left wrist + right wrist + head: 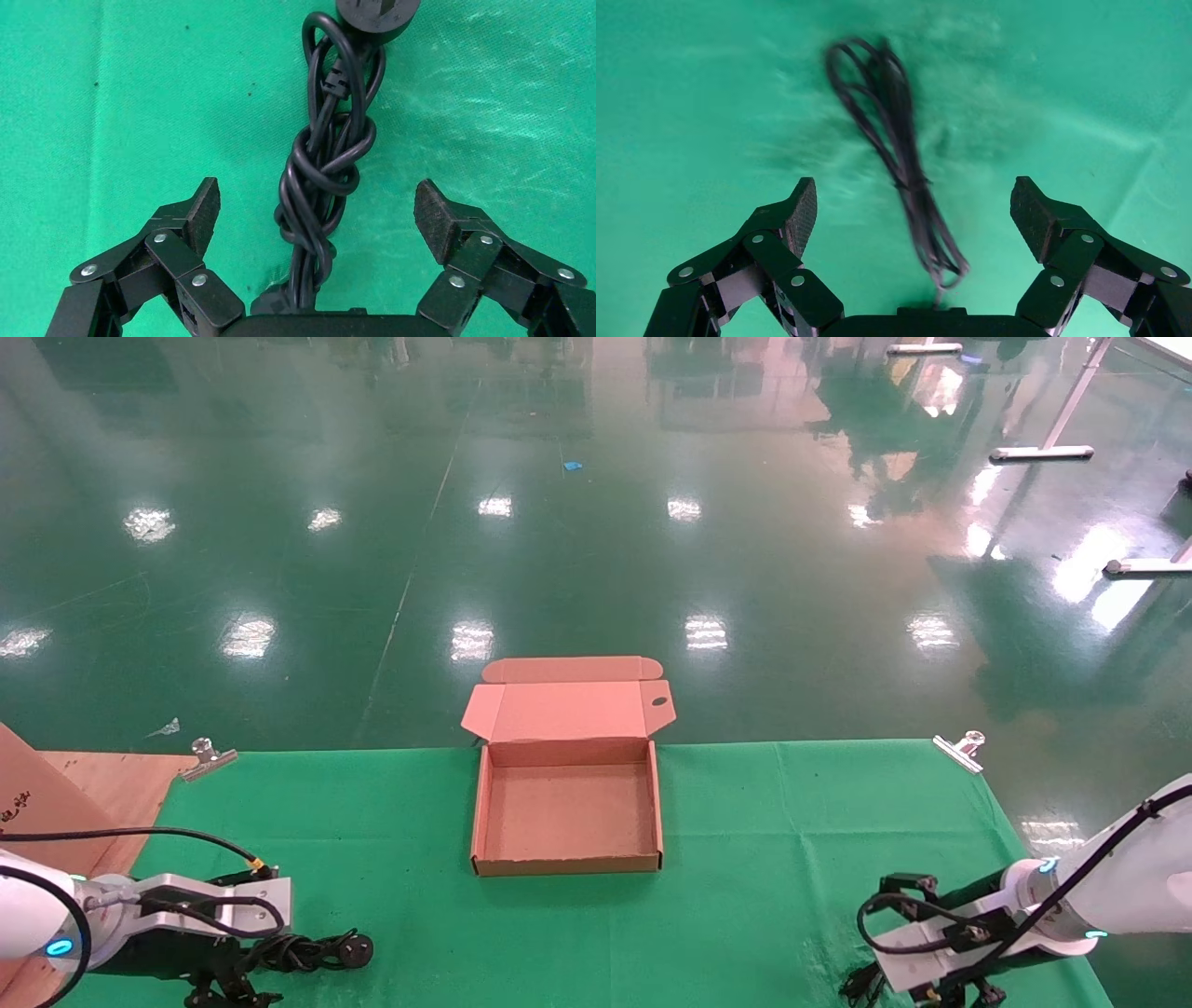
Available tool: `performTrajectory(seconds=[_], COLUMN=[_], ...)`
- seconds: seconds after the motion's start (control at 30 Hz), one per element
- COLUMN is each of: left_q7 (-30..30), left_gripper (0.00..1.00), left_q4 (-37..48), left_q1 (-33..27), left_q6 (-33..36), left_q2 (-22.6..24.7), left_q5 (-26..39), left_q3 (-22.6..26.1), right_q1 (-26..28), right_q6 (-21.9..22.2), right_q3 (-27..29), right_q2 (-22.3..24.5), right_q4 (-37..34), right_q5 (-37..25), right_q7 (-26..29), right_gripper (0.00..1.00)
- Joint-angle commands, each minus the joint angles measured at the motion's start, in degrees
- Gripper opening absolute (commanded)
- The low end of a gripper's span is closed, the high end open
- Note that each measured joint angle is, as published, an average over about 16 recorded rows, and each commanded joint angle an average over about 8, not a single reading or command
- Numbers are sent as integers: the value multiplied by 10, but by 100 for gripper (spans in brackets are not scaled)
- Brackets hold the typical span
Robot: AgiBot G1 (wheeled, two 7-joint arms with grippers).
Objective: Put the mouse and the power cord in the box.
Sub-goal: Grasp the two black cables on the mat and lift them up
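The slack loops of the looped cable fan out at one end, so my right gripper will next grab it by its tied middle (915,185), where its parts bunch together.
The brown cardboard box (568,864) sits open and empty mid-table, its lid folded back on the far side. The power cord (322,168), a thick black knotted bundle with a round plug (355,949), lies on the green cloth at the near left. My left gripper (316,203) is open and straddles the bundle without touching it. At the near right, my right gripper (912,203) is open over a thin black looped cable (899,151) lying on the cloth. The mouse body is hidden; only that thin cable shows.
The green cloth (773,859) covers the table, held by metal clips at the far corners (207,758) (961,750). Bare wood (102,784) shows at the left edge. Beyond the table is shiny green floor.
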Motion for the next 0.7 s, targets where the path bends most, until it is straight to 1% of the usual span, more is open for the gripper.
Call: performTrajectory(seconds=[0.03,0.07,0.17,0.3,0.33,0.7], left_q7=[1,1,0,2,2,6], left_gripper=[100,93,56,6,0,0], left_q4=[0,0,1,1,2,4], left_q1=[2,2,2,1,1,1], left_q6=[-5,-7,-13,-12,-11,2], left_q2=[1,1,0,-3,-4,-13], left_q5=[-1,-1,-2,-2,-2,-6], left_q3=[-1,-1,-1,-1,-1,-4], right_q1=[-4,-5,-10,-14,-15,-14], right_q6=[20,27,45,54,55,55], right_q3=[1,2,3,4,4,5], right_q2=[-1,-2,-3,-4,-4,-5], right_q4=[1,1,1,0,0,-3], right_q5=[2,3,4,5,6,7], right_q7=[3,4,6,6,6,7], right_gripper=[100,92,56,5,1,0])
